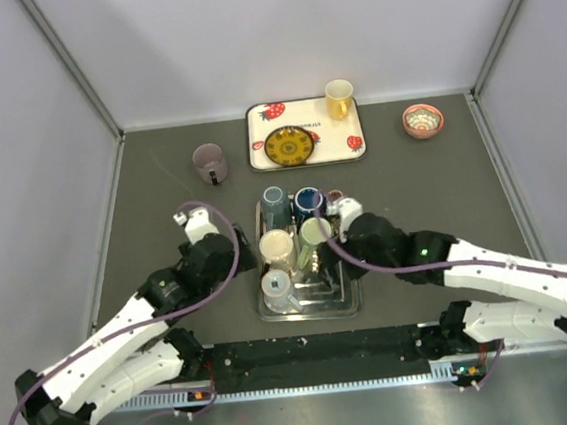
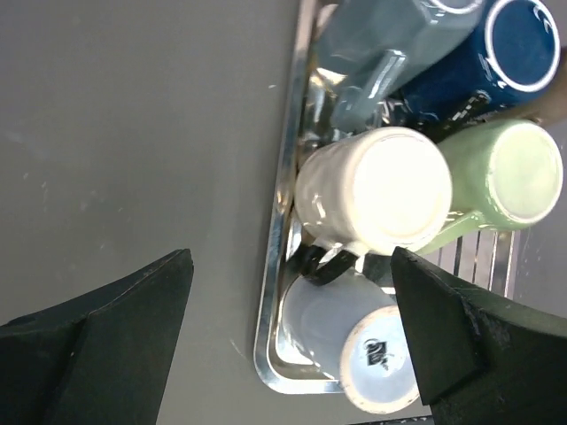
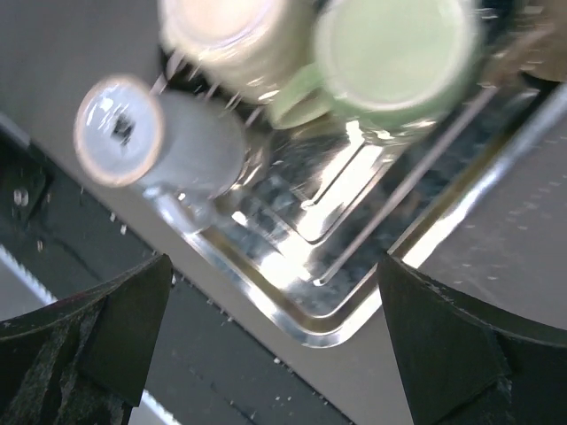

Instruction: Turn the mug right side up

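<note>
The white mug's handle [image 1: 293,300] [image 3: 176,211] should be gripped next by my right gripper near the mug's bottom to set it upright, which leaves the rest for my left gripper.
Several mugs sit bottom up in a metal rack tray [image 1: 308,314]: grey-blue [image 1: 274,206], dark blue [image 1: 309,202], cream [image 1: 276,246], green [image 1: 315,234], and a white mug [image 1: 277,288] leaning at the near end. My left gripper [image 1: 197,222] hovers open left of the rack. In the left wrist view it [image 2: 291,266] stands over the tray's rim [image 2: 270,292], beside the white mug [image 2: 354,341] and cream mug [image 2: 381,190]. My right gripper [image 1: 347,209] is open over the rack's right side. In its wrist view it [image 3: 275,266] hangs above the tray's corner [image 3: 328,332], holding nothing.
A purple mug [image 1: 209,163] stands on the table at the back left. A strawberry-print tray [image 1: 263,154] carries a dark plate [image 1: 289,145] and a yellow mug [image 1: 339,98]. A small pink bowl [image 1: 422,120] sits at the back right. Grey walls close in both sides.
</note>
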